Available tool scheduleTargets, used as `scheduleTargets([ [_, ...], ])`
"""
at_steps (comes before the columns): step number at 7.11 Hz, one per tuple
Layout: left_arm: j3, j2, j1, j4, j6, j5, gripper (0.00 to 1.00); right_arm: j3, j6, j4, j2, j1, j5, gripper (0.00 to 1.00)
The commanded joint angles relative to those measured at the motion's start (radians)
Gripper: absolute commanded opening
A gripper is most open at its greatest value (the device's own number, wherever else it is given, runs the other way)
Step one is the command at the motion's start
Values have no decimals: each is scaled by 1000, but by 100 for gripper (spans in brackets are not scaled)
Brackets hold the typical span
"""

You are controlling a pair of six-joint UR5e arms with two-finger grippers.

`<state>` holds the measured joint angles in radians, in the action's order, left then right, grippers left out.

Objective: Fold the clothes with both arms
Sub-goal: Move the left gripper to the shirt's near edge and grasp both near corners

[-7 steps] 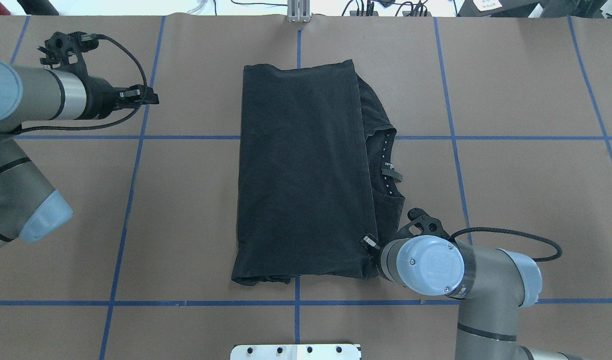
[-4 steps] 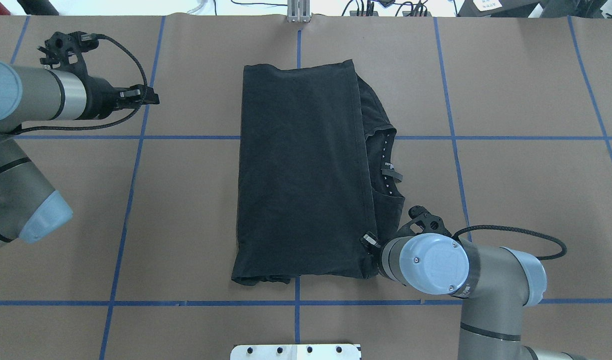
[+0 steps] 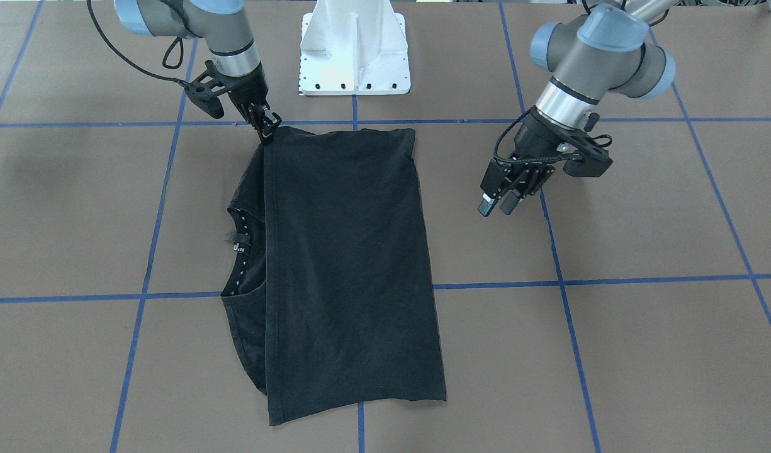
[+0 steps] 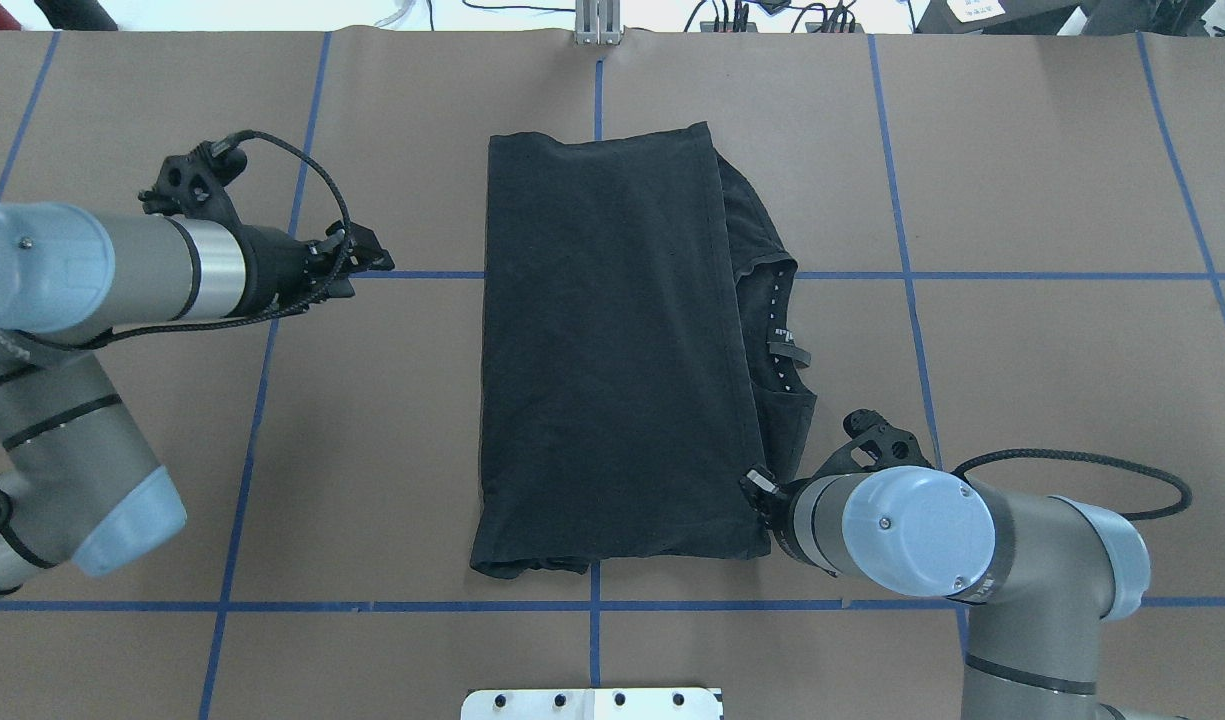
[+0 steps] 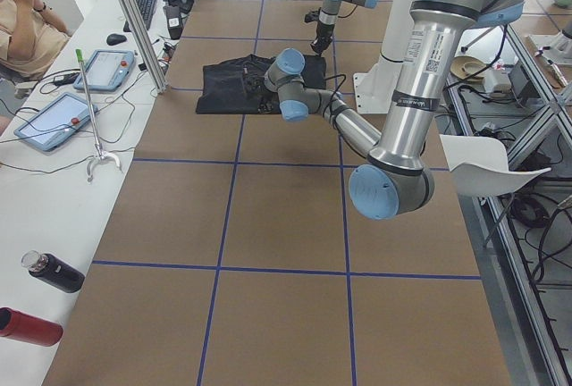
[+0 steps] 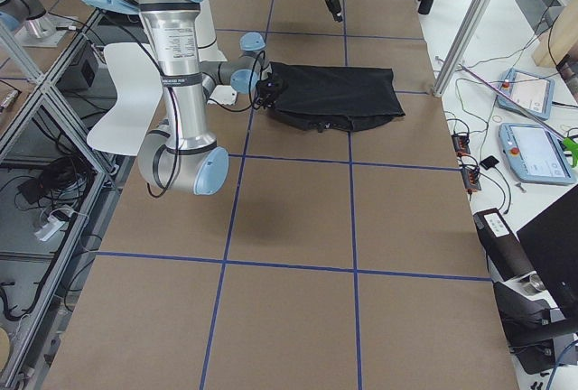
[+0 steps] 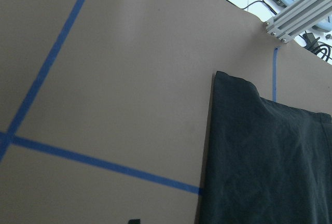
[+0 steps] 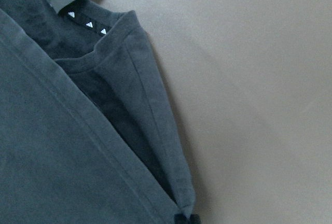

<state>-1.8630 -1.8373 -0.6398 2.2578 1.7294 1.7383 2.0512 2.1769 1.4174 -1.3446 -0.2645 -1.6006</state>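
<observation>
My left gripper should next grab the shirt [image 3: 345, 272] by the free corner of its pinched short edge [image 3: 407, 136] to fold it.
The black t-shirt [image 4: 612, 340] lies folded into a long rectangle mid-table, plain side up, with its collar and small label [image 4: 784, 340] peeking out on the right. It also shows in the front view [image 3: 347, 264]. My right gripper [image 4: 759, 488] is shut on the shirt's near right corner, low above the table; the front view shows the right gripper [image 3: 267, 131] pinching that corner, and the right wrist view shows the cloth [image 8: 62, 146] running down into the jaws. My left gripper [image 4: 370, 258] is open and empty, hovering left of the shirt, apart from it.
The white pedestal base [image 3: 354, 50] stands at the near table edge. Blue tape lines [image 4: 262, 400] grid the brown table cover. A metal post [image 4: 598, 25] is at the far edge. Tablets [image 5: 54, 122] and bottles [image 5: 54, 272] lie on the side bench.
My left arm has swung nearer and toward the shirt's left edge. My right gripper has lifted slightly, raising the shirt's near corner with it.
</observation>
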Motion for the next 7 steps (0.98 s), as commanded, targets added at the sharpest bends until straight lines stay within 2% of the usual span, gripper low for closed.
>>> scheduleTargets([
  [1, -60, 36, 226, 2, 283, -167, 63, 20, 1, -2, -16, 1, -1, 0],
  [3, -50, 38, 346, 2, 421, -198, 63, 18, 0, -2, -15, 2, -1, 0],
  [5, -38, 39, 425, 2, 447, -256, 63, 15, 1, -2, -15, 4, -1, 0],
  [7, -33, 41, 469, 2, 466, -267, 63, 17, 1, -2, -11, 5, -1, 0],
])
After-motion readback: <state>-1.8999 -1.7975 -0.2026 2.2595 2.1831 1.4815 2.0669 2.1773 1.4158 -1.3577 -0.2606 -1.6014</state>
